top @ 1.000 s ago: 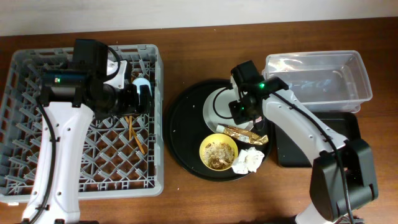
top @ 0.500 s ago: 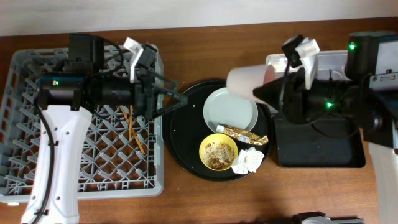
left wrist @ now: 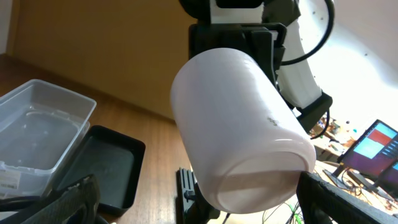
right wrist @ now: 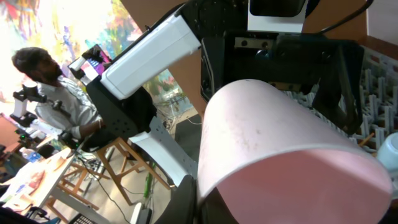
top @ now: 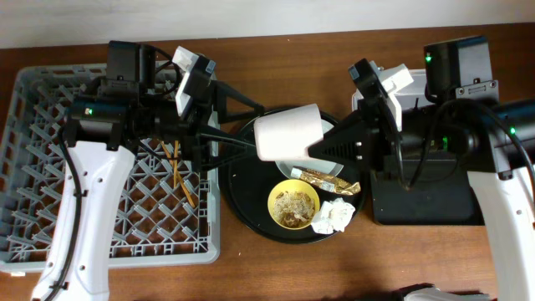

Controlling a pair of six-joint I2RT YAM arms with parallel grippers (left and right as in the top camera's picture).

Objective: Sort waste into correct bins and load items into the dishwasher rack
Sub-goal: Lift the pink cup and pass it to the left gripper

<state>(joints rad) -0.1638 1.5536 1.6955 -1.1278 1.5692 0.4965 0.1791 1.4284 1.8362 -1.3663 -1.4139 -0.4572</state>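
Observation:
I should grab the pink cup's base end (top: 266, 137) next with my left gripper. The cup's rim then stays free, so the cup can be loaded with its opening down into the rack (top: 33, 209).
My right gripper (top: 324, 144) is shut on the rim of the small pink cup (top: 288, 132) and holds it on its side in mid-air above the round plate (top: 291, 170). My left gripper (top: 251, 125) is open, its fingers on either side of the cup's base, not closed on it. In the left wrist view the cup (left wrist: 242, 137) is between the open fingers (left wrist: 199, 200), close to the right one, with a wide gap on its left. In the right wrist view the gripper (right wrist: 249, 208) clamps the cup (right wrist: 280, 149); the light-blue cup (right wrist: 388, 149) sits in the rack. Chopsticks (top: 178, 171) lie in the dishwasher rack (top: 33, 209).
The round black tray (top: 247, 201) holds the plate, the foil wrapper (top: 330, 180), the yellow bowl (top: 292, 205) with food scraps, and the napkin (top: 334, 216). The black rectangular tray (top: 418, 201) lies right of it. The clear tub (left wrist: 37, 137) shows in the left wrist view.
My right arm has lifted the pink cup high above the plate. My left gripper has come up to meet its base, still open.

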